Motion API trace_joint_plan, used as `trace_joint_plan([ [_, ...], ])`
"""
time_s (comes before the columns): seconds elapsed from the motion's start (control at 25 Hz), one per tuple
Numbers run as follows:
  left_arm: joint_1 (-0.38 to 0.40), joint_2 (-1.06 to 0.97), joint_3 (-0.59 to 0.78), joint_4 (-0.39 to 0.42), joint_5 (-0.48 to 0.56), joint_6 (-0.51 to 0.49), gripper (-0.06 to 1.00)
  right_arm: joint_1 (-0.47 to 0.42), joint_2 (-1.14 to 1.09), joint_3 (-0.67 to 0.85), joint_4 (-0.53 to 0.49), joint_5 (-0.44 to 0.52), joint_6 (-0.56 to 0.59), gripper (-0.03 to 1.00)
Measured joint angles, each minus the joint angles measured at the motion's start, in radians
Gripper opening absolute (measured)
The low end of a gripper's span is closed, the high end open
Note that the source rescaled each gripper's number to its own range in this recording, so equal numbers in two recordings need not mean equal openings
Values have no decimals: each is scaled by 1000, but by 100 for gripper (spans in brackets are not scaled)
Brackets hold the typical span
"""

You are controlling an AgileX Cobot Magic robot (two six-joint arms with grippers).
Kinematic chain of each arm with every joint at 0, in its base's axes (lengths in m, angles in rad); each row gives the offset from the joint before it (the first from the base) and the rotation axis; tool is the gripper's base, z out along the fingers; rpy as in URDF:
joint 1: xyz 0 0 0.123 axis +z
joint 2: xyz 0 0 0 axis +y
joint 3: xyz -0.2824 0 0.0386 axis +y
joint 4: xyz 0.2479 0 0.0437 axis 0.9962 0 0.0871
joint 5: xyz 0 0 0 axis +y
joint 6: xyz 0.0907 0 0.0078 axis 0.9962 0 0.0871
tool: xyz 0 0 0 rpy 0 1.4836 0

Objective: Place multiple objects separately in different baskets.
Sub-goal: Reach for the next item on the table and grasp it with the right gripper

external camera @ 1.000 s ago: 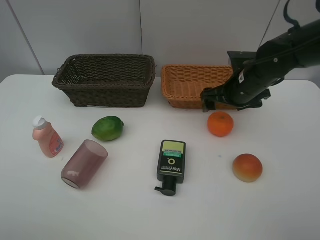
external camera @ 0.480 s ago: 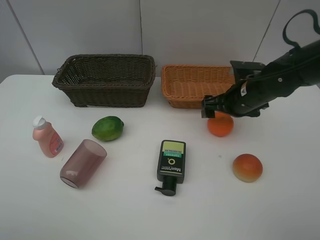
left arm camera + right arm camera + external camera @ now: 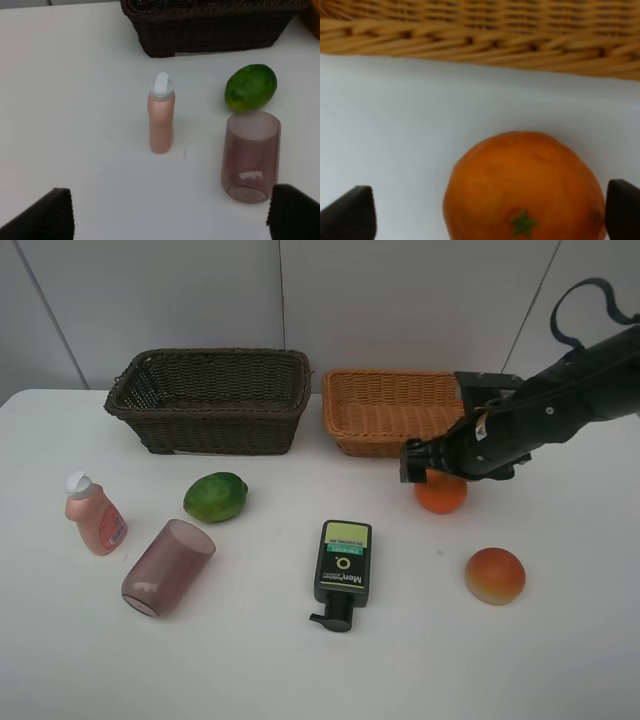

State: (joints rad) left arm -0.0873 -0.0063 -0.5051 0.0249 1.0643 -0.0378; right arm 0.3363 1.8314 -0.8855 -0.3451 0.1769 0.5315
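I need to lower my right gripper before it closes on the orange. Its fingertips are above the orange's widest sides, so they would miss the orange if I closed now.
The orange (image 3: 441,494) lies on the white table in front of the light tan basket (image 3: 372,408). My right gripper (image 3: 436,468) is open and low over it; in the right wrist view the orange (image 3: 525,187) sits between the two fingertips (image 3: 351,215). The peach-like fruit (image 3: 495,575), the dark pump bottle (image 3: 343,559), the green fruit (image 3: 215,496), the purple cup (image 3: 168,566) on its side and the pink bottle (image 3: 94,514) lie apart on the table. The dark brown basket (image 3: 210,398) stands at the back left. My left gripper (image 3: 170,212) is open above the pink bottle (image 3: 161,114) and cup (image 3: 250,155).
Both baskets stand side by side along the table's (image 3: 300,670) back edge, against a pale wall. The tan basket's woven wall (image 3: 480,30) is just beyond the orange. The green fruit (image 3: 250,87) lies in front of the dark basket (image 3: 210,25).
My right gripper has come down and slightly left, from beside the tan basket's front to low over the orange. The objects have not moved.
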Motion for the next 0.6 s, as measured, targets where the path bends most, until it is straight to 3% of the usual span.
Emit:
trace_joint_plan([
  [0.6, 0, 0, 0, 0, 0, 0, 100, -18, 79, 2, -25, -45, 1, 97],
])
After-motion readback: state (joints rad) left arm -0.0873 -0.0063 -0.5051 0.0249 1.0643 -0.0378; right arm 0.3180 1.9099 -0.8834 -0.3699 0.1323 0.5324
